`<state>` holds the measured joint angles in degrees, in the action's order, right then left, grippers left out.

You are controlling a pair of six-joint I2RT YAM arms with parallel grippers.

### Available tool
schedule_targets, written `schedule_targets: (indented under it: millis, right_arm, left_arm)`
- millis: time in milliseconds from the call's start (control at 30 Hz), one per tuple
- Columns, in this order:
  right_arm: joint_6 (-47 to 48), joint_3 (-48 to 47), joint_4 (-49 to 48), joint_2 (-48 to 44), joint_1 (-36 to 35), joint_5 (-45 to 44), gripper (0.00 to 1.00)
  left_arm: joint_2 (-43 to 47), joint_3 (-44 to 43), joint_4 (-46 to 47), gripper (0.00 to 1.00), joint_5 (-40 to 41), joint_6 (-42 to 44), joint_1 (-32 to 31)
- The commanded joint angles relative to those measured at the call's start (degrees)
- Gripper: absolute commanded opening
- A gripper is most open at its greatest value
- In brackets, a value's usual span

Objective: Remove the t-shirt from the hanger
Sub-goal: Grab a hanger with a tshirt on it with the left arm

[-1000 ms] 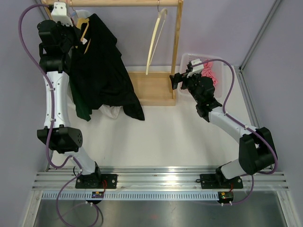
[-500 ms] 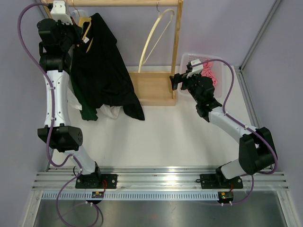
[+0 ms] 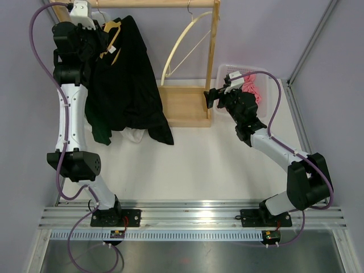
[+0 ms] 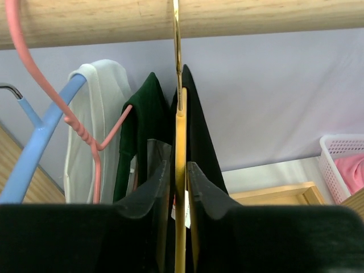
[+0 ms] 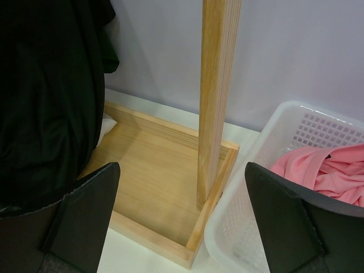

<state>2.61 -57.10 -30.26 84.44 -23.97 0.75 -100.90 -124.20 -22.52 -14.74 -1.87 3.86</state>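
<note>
My left gripper grabs the yellowish hanger just below its hook (image 3: 108, 27) next, leaving the hook and black t-shirt (image 3: 125, 85) free for removing the shirt.
A black t-shirt (image 3: 125, 85) hangs on a yellowish wooden hanger (image 3: 111, 34) at the left end of the rack's rod (image 3: 153, 3). In the left wrist view the hanger (image 4: 180, 170) runs straight up between my left gripper's (image 4: 177, 165) fingers, its hook over the rod (image 4: 227, 17). The jaws stand a slit apart: the right finger touches the hanger and a thin dark gap shows on the left. My left gripper (image 3: 99, 42) is high beside the shirt's collar. My right gripper (image 3: 207, 98) stands wide open and empty by the rack's right post (image 5: 216, 96).
An empty pale hanger (image 3: 182, 45) hangs tilted at the rod's right end. The rack's wooden base tray (image 3: 182, 105) lies below. A white basket (image 3: 227, 71) holds pink cloth (image 3: 253, 85). Pink (image 4: 85, 136) and blue (image 4: 40, 142) hangers carry white and green garments left of the black shirt.
My left arm has carried the hanger and shirt a little right along the rod, and its jaws have eased apart. The empty hanger has swung left. The right arm has not moved.
</note>
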Motion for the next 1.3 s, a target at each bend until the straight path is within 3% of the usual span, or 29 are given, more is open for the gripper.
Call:
schedule_targets:
  millis: [0,100,500,633,700,800,900,1000,1033,1267]
  right_arm:
    - [0.55,-2.05,-1.03,-0.77,-0.29,0.56,0.99]
    - [0.55,-1.96,-1.03,-0.95,-0.38,0.56,0.99]
    - [0.73,-1.87,-0.94,-1.21,-0.38,0.39,1.00]
    - [0.82,-1.70,-0.94,-1.21,-0.29,0.30,0.99]
    - [0.82,-1.78,-0.94,-1.30,-0.38,0.30,1.00]
    - [0.73,-1.61,-1.03,-1.39,-0.29,0.30,0.99]
    - [0.64,-1.70,-1.03,-1.21,-0.29,0.56,0.99]
    - [0.64,-1.87,-0.94,-1.12,-0.29,0.56,0.99]
    - [0.64,-1.96,-0.85,-1.12,-0.38,0.56,0.99]
    - [0.55,-1.96,-0.76,-1.21,-0.38,0.74,0.99]
  left_arm:
    - [0.88,-0.16,4.59,0.30,-0.46,1.16,-0.08]
    - [0.53,-0.34,4.68,0.41,0.33,1.34,-0.25]
    - [-1.66,-2.27,4.07,0.44,1.91,1.43,-1.04]
    - [-2.19,-2.27,4.07,0.38,2.17,1.43,-1.04]
    - [-2.37,-2.45,4.15,0.26,2.44,1.43,-0.96]
    - [-2.28,-2.53,4.51,0.18,2.79,1.34,-0.96]
    - [-1.76,-2.62,5.03,0.22,2.96,1.34,-0.96]
    - [-1.23,-2.54,5.38,0.39,3.05,1.43,-1.04]
    - [-1.14,-2.54,5.38,0.40,3.23,1.52,-0.96]
    - [-0.79,-1.92,5.47,0.29,4.81,1.52,-0.96]
